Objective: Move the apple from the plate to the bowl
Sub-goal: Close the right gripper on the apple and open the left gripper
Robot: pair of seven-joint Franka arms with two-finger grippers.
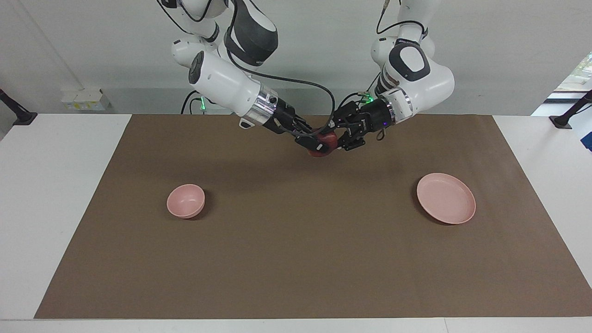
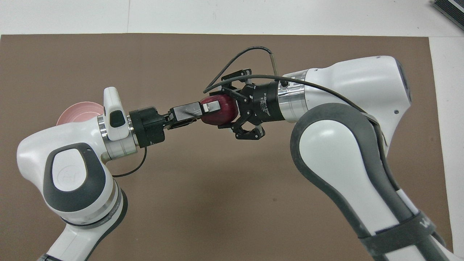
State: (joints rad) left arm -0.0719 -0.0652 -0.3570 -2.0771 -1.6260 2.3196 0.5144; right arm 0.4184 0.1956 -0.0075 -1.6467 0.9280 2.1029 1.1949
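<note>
The dark red apple is partly covered by my left gripper's fingers, so my right gripper should grab the apple by its exposed half (image 2: 230,109) next.
The dark red apple (image 1: 320,152) (image 2: 225,108) hangs in the air over the middle of the brown mat, between my two grippers. My left gripper (image 1: 336,139) (image 2: 213,108) is shut on it from the plate's side. My right gripper (image 1: 316,144) (image 2: 229,103) is open, with one jaw on each side of the apple. The flat pink plate (image 1: 446,198) lies bare at the left arm's end; in the overhead view only its edge (image 2: 77,110) shows past my left arm. The small deep pink bowl (image 1: 186,200) stands at the right arm's end and holds nothing; my right arm hides it in the overhead view.
The brown mat (image 1: 296,259) covers most of the white table. A black cable (image 2: 246,50) loops over my right wrist.
</note>
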